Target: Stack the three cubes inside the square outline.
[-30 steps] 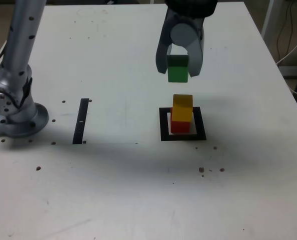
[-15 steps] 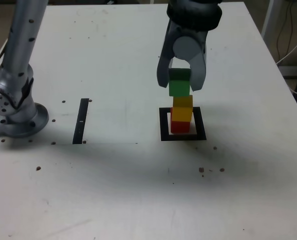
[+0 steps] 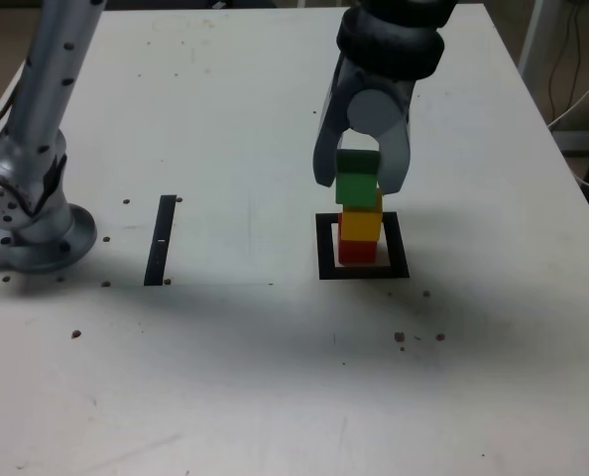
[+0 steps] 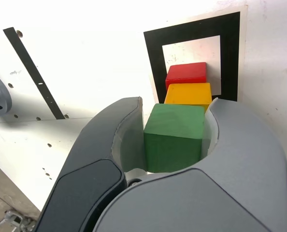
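The green cube's base [image 3: 356,204] rests on the yellow cube's top [image 3: 362,213] in the exterior view, so the robot's gripper will let go of the green cube.
A red cube [image 3: 354,251] stands inside the black square outline [image 3: 326,260] with a yellow cube [image 3: 361,223] on top of it. My gripper [image 3: 358,181] is shut on the green cube [image 3: 356,185], which sits at or just above the yellow cube's top; contact cannot be told. In the wrist view the green cube [image 4: 175,135] is clamped between both fingers [image 4: 117,145], with the yellow cube [image 4: 189,94], the red cube [image 4: 186,73] and the square outline [image 4: 153,53] beyond it.
A narrow black strip [image 3: 161,239] lies on the white table [image 3: 275,377] at the exterior view's left. The arm's grey base [image 3: 32,223] stands further left. Small dark specks dot the table. Cables hang past the table's right edge.
The gripper has come down with the green cube, from well above the yellow cube to its top. The red and yellow cubes have not moved.
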